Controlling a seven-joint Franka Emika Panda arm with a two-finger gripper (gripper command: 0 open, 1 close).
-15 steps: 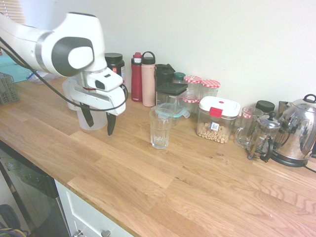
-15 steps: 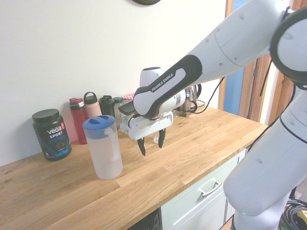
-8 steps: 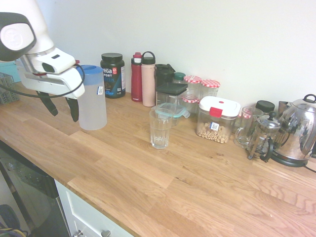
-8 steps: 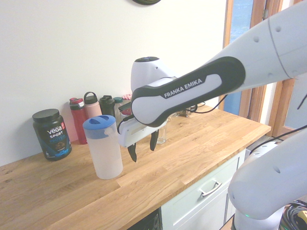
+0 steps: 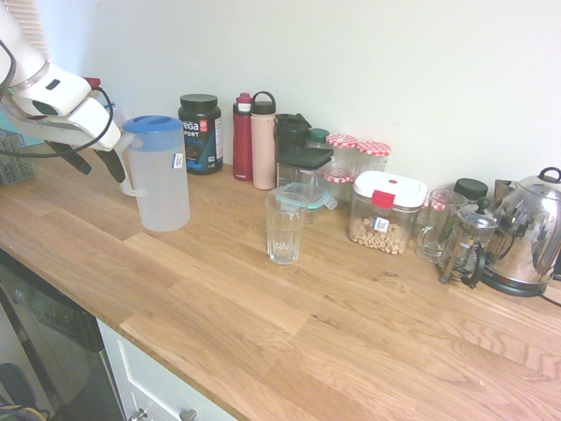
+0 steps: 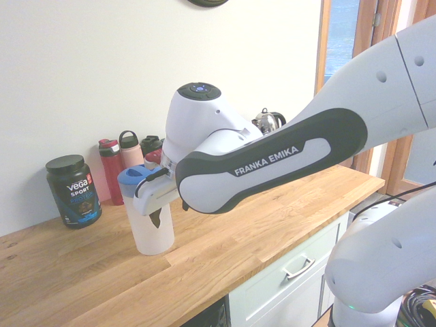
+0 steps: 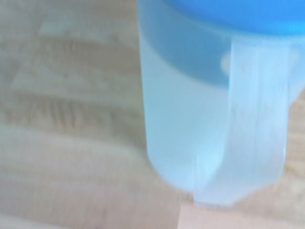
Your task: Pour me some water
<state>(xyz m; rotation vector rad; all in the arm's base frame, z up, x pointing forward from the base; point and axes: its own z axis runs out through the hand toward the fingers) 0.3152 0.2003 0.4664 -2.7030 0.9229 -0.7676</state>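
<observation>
I am not ready to close yet: my fingers are short of the whole handle point(image 7: 257, 119) and would miss it now, so my gripper needs to move toward the handle first, then close on it.
A translucent water pitcher point(image 5: 160, 180) with a blue lid stands on the wooden counter point(image 5: 351, 333), its handle turned toward the left of the first exterior view. My gripper point(image 5: 102, 174) hovers just beside that handle, open, with nothing between its dark fingers point(image 5: 115, 167). An empty clear glass point(image 5: 285, 228) stands upright to the right of the pitcher, well apart from it. In the second exterior view the arm covers part of the gripper; one dark finger point(image 6: 155, 216) shows in front of the pitcher point(image 6: 146, 231). The wrist view is filled by the pitcher point(image 7: 190, 109) and its handle, seen close and blurred.
Along the wall stand a black protein tub point(image 5: 200, 133), a red bottle point(image 5: 242, 138), a pink bottle point(image 5: 263, 140), several jars, a white-lidded box of nuts point(image 5: 386, 212), a French press point(image 5: 469, 246) and a steel kettle point(image 5: 530, 232). A wire rack point(image 5: 13, 156) sits far left.
The arm has swung from the glass side of the pitcher, across its front, to its handle side. The gripper stayed open; pitcher and glass have not moved.
</observation>
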